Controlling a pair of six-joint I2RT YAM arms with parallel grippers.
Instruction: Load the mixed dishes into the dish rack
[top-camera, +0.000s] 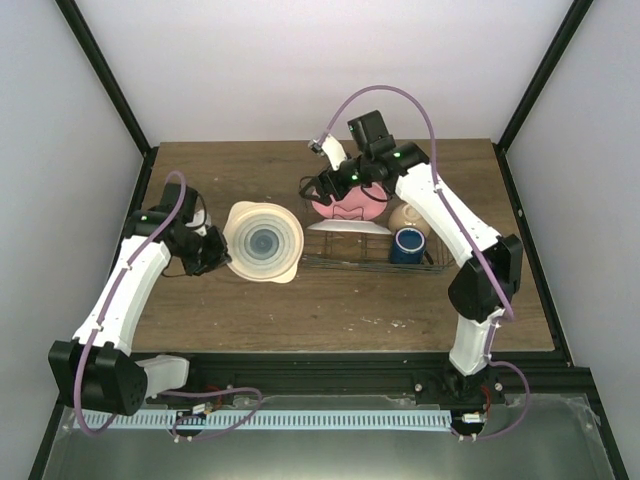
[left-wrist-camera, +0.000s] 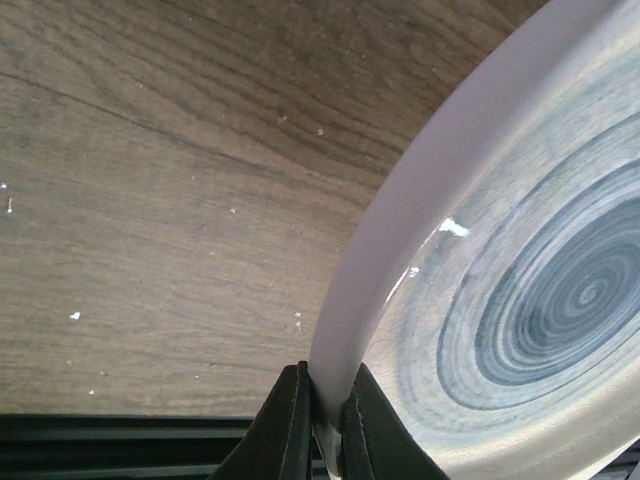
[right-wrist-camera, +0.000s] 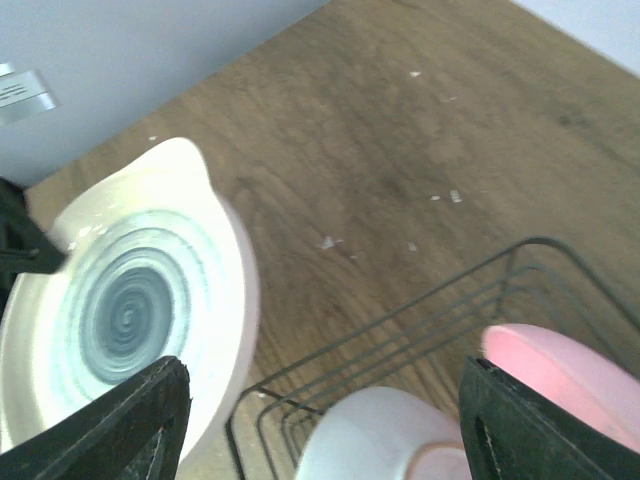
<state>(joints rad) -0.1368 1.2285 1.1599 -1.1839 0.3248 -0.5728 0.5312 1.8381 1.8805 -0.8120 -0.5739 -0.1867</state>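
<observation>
The right gripper grips the pale blue-ringed plate by its rack-side rim (top-camera: 300, 243) next, leaving another edge of the plate free to enter the rack (top-camera: 372, 262).
The pale blue-ringed plate (top-camera: 265, 242) (left-wrist-camera: 520, 280) (right-wrist-camera: 130, 300) hangs tilted above the table, left of the dish rack (top-camera: 372, 262) (right-wrist-camera: 400, 325). My left gripper (top-camera: 218, 252) (left-wrist-camera: 335, 400) is shut on its rim. In the rack stand the pink plate (top-camera: 345, 206) (right-wrist-camera: 560, 375) and a plate showing only its white back (top-camera: 348, 227) (right-wrist-camera: 390, 435). The small cream bowl (top-camera: 410, 218) and the dark blue mug (top-camera: 406, 244) sit at the rack's right end. My right gripper (top-camera: 315, 188) (right-wrist-camera: 325, 400) hovers open over the rack's left end, holding nothing.
The brown wooden table (top-camera: 340, 300) shows bare wood in front of the rack and to its left. Black frame posts (top-camera: 110, 80) rise at the back corners, with white walls behind.
</observation>
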